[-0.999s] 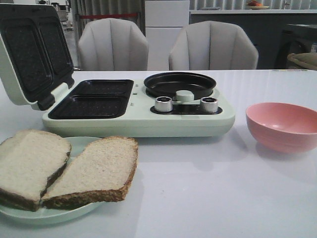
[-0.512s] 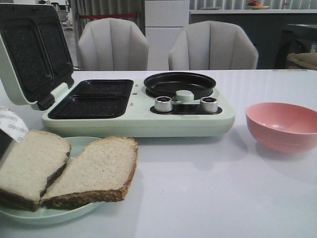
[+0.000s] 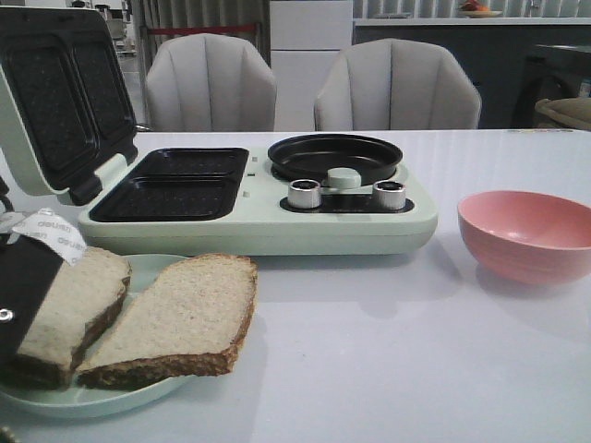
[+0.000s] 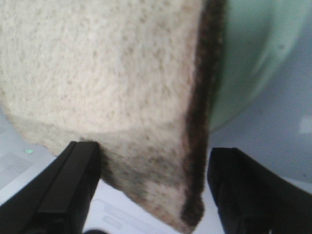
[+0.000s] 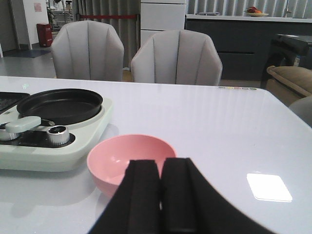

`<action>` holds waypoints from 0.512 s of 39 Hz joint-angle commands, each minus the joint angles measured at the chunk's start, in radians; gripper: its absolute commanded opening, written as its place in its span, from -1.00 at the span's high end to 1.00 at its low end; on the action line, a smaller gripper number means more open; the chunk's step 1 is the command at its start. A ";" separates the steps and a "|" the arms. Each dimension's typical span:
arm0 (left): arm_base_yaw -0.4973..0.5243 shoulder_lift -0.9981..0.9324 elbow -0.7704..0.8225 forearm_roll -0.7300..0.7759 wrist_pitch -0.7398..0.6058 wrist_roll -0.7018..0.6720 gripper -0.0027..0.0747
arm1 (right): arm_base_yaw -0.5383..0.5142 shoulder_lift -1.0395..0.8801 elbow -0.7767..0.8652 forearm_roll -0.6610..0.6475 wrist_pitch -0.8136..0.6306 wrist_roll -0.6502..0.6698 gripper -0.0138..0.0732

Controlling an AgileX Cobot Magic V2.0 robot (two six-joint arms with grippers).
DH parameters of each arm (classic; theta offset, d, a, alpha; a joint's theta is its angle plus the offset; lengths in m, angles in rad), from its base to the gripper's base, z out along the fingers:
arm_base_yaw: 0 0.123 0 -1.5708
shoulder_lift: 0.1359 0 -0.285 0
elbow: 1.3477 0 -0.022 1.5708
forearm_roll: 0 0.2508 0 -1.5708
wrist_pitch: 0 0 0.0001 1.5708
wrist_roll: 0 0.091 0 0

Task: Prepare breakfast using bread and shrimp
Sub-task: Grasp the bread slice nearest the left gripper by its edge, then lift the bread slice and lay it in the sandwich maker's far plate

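I should close my left gripper on the crusted corner of the leaning bread slice (image 4: 156, 170), between its fingers.
Two slices of bread lie on a pale green plate (image 3: 102, 402) at the front left: a left slice (image 3: 81, 293) leaning on a right slice (image 3: 180, 314). My left gripper (image 4: 153, 192) is open. Its two black fingers (image 4: 68, 187) straddle a crusted corner of the left slice (image 4: 107, 73), with the plate (image 4: 253, 58) beyond it. In the front view its black body (image 3: 23, 295) covers that slice's left part. My right gripper (image 5: 161, 195) is shut on nothing, well short of the pink bowl (image 5: 130, 158) and out of the front view. The shrimp is not in view.
A pale green breakfast maker (image 3: 259, 217) stands mid-table with its lid (image 3: 60, 97) raised, two dark sandwich wells (image 3: 171, 185), a round black pan (image 3: 334, 157) and two knobs. The pink bowl (image 3: 526, 235) is at the right. Two grey chairs stand behind the table.
My left gripper has come in from the left edge of the front view and moved over the left bread slice. The bread, plate and bowl have not moved.
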 commanded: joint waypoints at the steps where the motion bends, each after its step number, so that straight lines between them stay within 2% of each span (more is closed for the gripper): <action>1: 0.004 0.001 -0.034 0.025 0.005 -0.022 -0.32 | -0.004 -0.021 -0.017 -0.009 -0.088 -0.002 0.33; 5: 0.004 0.021 -0.038 0.027 0.005 -0.022 -0.13 | -0.004 -0.021 -0.017 -0.009 -0.088 -0.002 0.33; 13: 0.000 0.023 -0.038 0.018 0.046 -0.022 0.67 | -0.004 -0.021 -0.017 -0.009 -0.088 -0.002 0.33; 20: -0.022 -0.026 -0.038 -0.014 0.095 -0.022 0.62 | -0.004 -0.021 -0.017 -0.009 -0.088 -0.002 0.33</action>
